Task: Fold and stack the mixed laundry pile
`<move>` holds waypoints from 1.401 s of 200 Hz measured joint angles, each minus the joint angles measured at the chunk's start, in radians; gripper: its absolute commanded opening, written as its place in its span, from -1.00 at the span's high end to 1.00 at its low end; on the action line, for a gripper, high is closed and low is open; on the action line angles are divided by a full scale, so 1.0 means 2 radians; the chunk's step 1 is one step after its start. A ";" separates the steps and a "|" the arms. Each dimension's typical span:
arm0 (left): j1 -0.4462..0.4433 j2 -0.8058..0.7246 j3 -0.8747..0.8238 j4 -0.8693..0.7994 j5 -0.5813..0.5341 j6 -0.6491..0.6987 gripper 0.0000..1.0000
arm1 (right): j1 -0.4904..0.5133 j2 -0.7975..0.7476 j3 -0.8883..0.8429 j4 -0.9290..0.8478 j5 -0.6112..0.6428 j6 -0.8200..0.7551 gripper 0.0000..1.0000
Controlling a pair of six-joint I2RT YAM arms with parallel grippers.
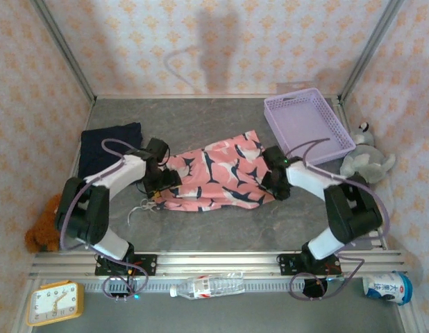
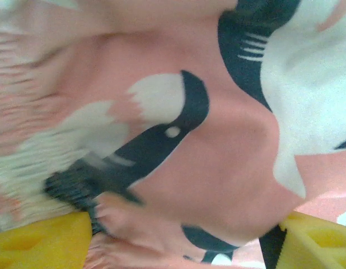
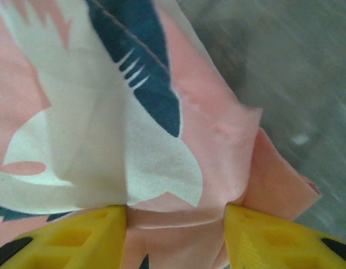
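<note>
The left gripper grabs the pink cloth by the near corner of its bunched end [image 1: 160, 200] [image 2: 142, 238] next, to fold that end over the rest of the cloth.
The salmon-pink cloth [image 1: 214, 173] printed with navy-and-white sharks lies spread across the middle of the table. The dark navy cloth [image 1: 110, 147] lies folded at the back left. My left gripper [image 1: 164, 179] presses down on the pink cloth's left end, and in the left wrist view the left gripper [image 2: 181, 246] is open wide with bunched pink cloth [image 2: 218, 168] between its yellow fingers [image 2: 44, 241]. My right gripper [image 1: 273, 182] is at the cloth's right edge. In the right wrist view the right gripper [image 3: 176, 230] stands partly open astride a fold of pink cloth [image 3: 218, 129].
A lavender basket [image 1: 301, 94] stands at the back right, with a grey plush toy [image 1: 367, 163] beside it. A brown plush [image 1: 42, 225] lies at the left edge. A clock [image 1: 55, 303], a bottle [image 1: 207, 286] and a can [image 1: 389, 288] sit in front of the rail.
</note>
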 measured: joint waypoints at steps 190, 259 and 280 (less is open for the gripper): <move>0.093 -0.110 -0.097 0.030 0.000 -0.030 -0.34 | 0.189 0.248 0.304 0.005 0.013 0.029 0.59; 0.091 -0.032 -0.114 0.124 0.012 -0.021 -0.18 | 0.188 0.279 0.323 0.002 0.024 0.036 1.00; 0.086 -0.027 -0.113 0.124 0.002 -0.021 -0.12 | 0.188 0.280 0.324 0.002 0.024 0.036 1.00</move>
